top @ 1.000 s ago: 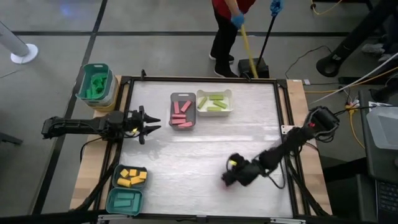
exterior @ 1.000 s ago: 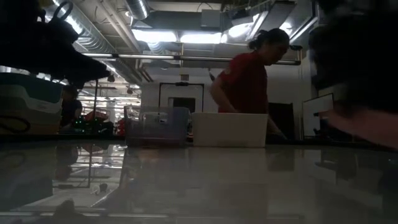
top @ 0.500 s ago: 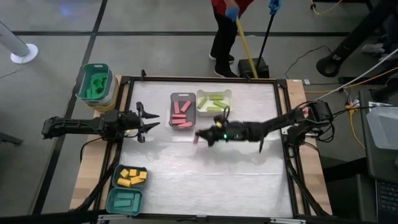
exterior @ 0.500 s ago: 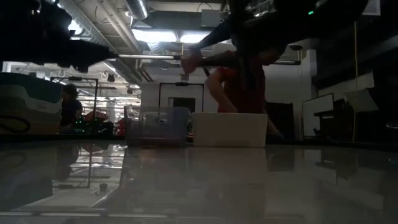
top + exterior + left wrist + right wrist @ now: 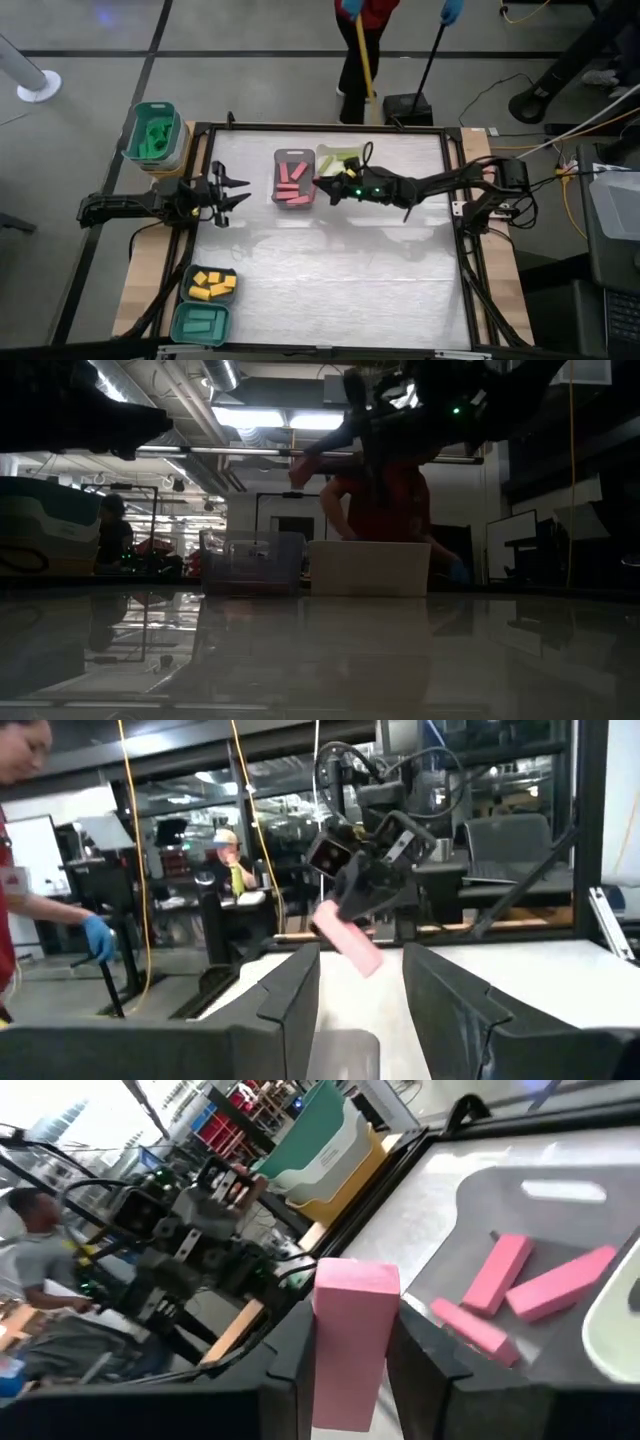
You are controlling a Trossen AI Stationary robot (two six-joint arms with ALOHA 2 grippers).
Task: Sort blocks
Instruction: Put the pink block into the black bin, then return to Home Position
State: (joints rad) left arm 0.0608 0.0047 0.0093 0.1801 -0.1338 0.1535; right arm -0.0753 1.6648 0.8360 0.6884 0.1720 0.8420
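The pink block's lower end (image 5: 356, 1276) is still above the grey tray's rim (image 5: 430, 1270). I need to move the block about 7 cm across, over the grey tray, and lower it about 1 cm before my right gripper lets go of it.
My right gripper (image 5: 325, 186) reaches in from the table's right and hovers at the right rim of the grey tray (image 5: 293, 180), shut on a pink block (image 5: 355, 1295). The low view shows it high above the table. Several pink blocks (image 5: 530, 1280) lie flat in that grey tray. Light green blocks lie in the white tray (image 5: 345, 162) beside it. Yellow blocks (image 5: 212, 284) and teal blocks (image 5: 200, 322) fill two trays at the near left corner. My left gripper (image 5: 243, 192) waits open above the table's left side, pointing at the grey tray. My right gripper pinches the pink block between its two fingers (image 5: 415, 1350), which press on its long sides (image 5: 340, 1380). The fingers come roughly level from the table's right. The block sticks out past the fingertips, lifted clear and slanting down (image 5: 350, 938).
A teal bin (image 5: 152, 135) with green pieces stands off the table's far left corner. A person with a broom (image 5: 362, 45) moves beyond the far edge. The table's middle and near right (image 5: 380, 280) are bare.
My right gripper has risen from the near right part of the table and swung toward the far left, carrying the pink block up to the grey tray's right rim. The person beyond the far edge has shifted.
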